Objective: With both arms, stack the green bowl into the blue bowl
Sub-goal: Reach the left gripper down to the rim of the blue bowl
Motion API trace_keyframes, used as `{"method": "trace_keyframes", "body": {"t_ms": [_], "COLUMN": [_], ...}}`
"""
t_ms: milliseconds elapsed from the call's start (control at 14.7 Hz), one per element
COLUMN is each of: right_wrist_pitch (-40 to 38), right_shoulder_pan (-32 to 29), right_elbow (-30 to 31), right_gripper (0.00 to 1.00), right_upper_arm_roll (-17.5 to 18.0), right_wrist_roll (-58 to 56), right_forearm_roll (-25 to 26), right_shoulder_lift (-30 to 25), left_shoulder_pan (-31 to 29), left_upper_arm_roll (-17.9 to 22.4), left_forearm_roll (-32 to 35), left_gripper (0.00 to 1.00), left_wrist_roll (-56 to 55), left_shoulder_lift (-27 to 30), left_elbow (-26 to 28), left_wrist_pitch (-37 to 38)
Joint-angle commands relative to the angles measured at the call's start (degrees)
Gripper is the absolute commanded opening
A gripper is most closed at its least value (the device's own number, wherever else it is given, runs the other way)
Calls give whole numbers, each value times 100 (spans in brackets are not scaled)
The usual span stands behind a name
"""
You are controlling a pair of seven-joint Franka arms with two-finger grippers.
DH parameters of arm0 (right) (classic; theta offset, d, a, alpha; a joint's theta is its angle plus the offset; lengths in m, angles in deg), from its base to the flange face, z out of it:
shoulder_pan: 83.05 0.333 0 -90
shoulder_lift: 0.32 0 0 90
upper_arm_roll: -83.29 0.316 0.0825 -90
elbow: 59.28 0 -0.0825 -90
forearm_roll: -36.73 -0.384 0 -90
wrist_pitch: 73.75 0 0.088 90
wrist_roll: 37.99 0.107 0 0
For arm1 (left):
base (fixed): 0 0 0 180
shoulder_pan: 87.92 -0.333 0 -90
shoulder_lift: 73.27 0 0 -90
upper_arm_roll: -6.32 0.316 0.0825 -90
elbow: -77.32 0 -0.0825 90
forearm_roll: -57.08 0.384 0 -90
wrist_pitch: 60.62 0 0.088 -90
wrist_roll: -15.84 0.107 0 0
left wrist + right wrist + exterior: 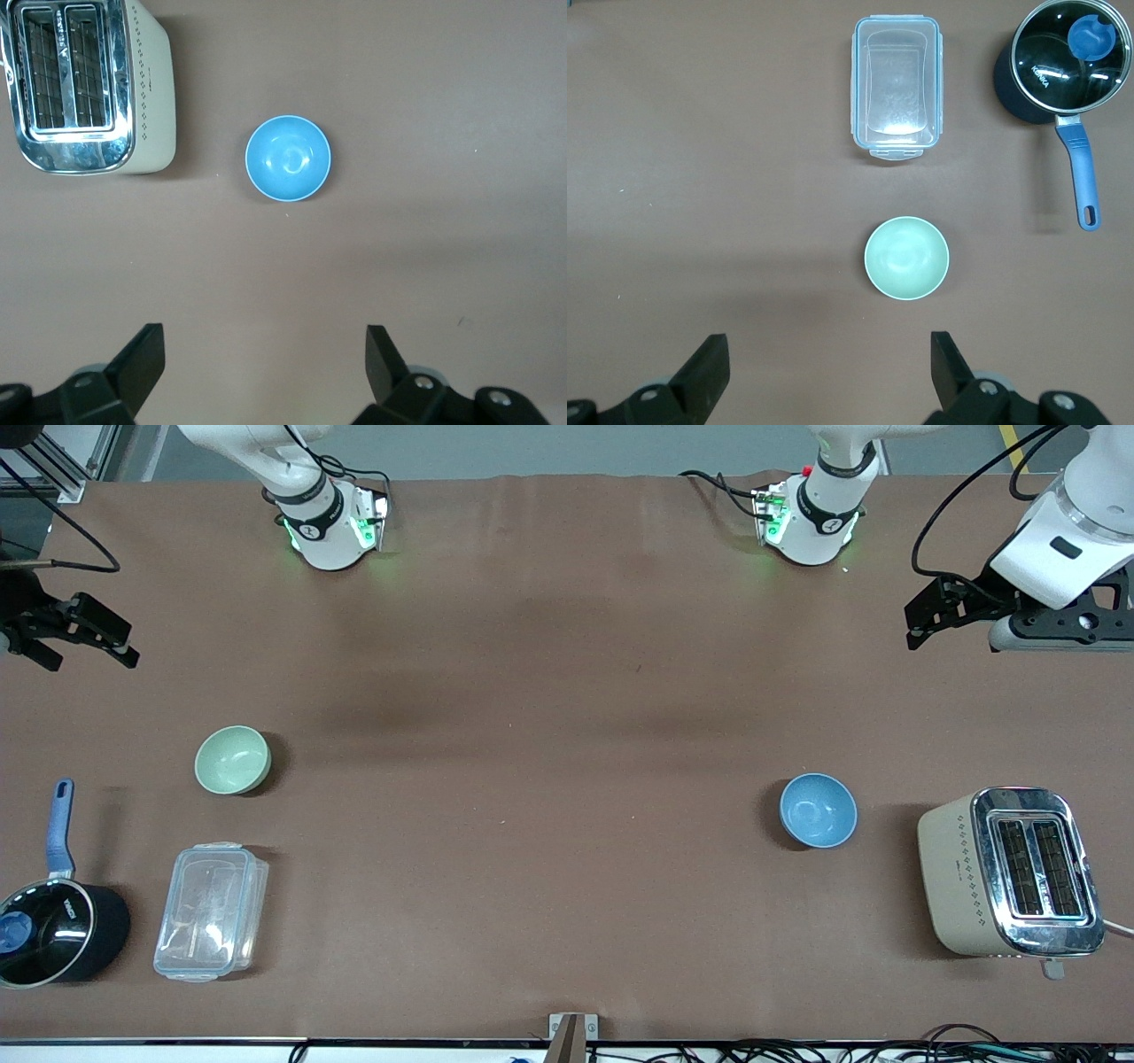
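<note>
My left gripper grabs the blue bowl by its rim (819, 776) next, to bring it over for stacking the green bowl (232, 759) into the blue bowl.
The green bowl (232, 759) stands upright and empty on the brown table toward the right arm's end; it also shows in the right wrist view (906, 258). The blue bowl (818, 810) stands upright and empty toward the left arm's end; it also shows in the left wrist view (288, 158). My right gripper (122, 646) is open and empty, up over bare table at its end (830, 367). My left gripper (914, 624) is open and empty, up over bare table at its end (266, 363). Each gripper is well apart from its bowl.
A cream and chrome toaster (1010, 872) stands beside the blue bowl at the left arm's end. A clear lidded plastic box (211, 911) and a black saucepan with a blue handle (58, 934) lie nearer to the front camera than the green bowl.
</note>
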Motion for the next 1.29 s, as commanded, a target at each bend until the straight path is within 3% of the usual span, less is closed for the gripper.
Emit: {"method": "trace_keyframes", "body": {"t_ms": [0, 407, 815, 1222], "right_wrist_pitch": [-118, -153, -162, -320], "right_shoulder_pan": [-78, -235, -1210, -1212], "right_elbow": [-227, -518, -510, -501], "right_gripper": [100, 100, 100, 100], "right_upper_arm_roll": [39, 91, 1030, 1076], "right_wrist_roll": [-26, 9, -8, 0], "right_forearm_roll": [-7, -25, -34, -34], "right_shoulder_lift": [54, 212, 212, 212], "left_shoulder_pan": [-102, -181, -191, -313], "left_upper_arm_roll": [-2, -2, -11, -2], "left_forearm_roll": [7, 7, 464, 526], "left_gripper": [100, 100, 100, 100], "left_wrist_roll": [217, 226, 182, 111], "left_shoulder_lift": [-66, -1004, -2102, -3245], "left_elbow": [-148, -307, 318, 353], "left_wrist_pitch": [140, -43, -1792, -2847]}}
